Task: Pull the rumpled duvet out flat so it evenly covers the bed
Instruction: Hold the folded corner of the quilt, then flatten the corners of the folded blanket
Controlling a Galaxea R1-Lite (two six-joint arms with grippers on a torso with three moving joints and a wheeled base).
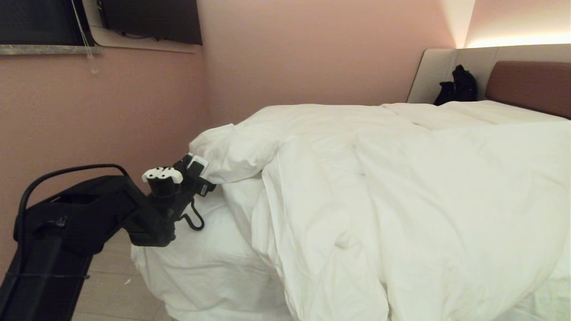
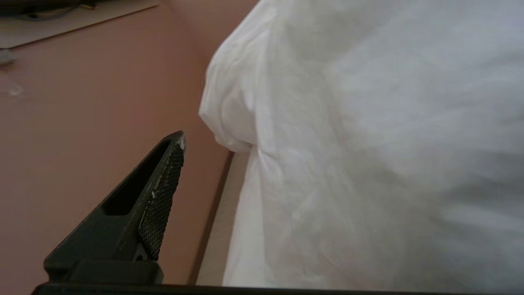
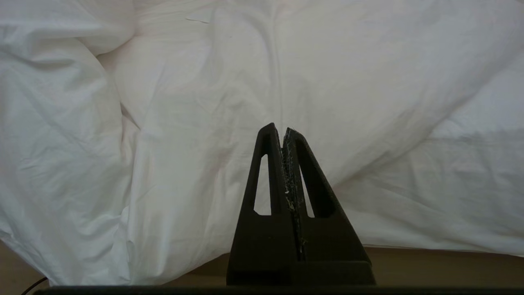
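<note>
I will next grab the duvet (image 1: 379, 200) with my left gripper by its folded-back corner (image 1: 218, 154) to pull the duvet out flat over the bed.
The puffy white duvet (image 1: 379, 200) lies bunched across the bed (image 1: 192, 263), and one corner is folded back into a lump (image 1: 223, 151) at the near left. My left gripper (image 1: 201, 174) is right at that lump, open. In the left wrist view one black finger (image 2: 159, 192) stands apart from the duvet (image 2: 368, 123), whose fabric hides the other finger. My right gripper (image 3: 284, 131) is shut on nothing and points at the duvet (image 3: 204, 102) where it hangs over the bed's edge. That arm is out of the head view.
A pink wall (image 1: 111, 116) runs close along the bed's left side, leaving a narrow strip of floor (image 1: 111, 285). A black bag (image 1: 457, 87) sits by the grey panel next to the brown headboard (image 1: 531, 82). Flat white pillows (image 1: 486, 111) lie at the head end.
</note>
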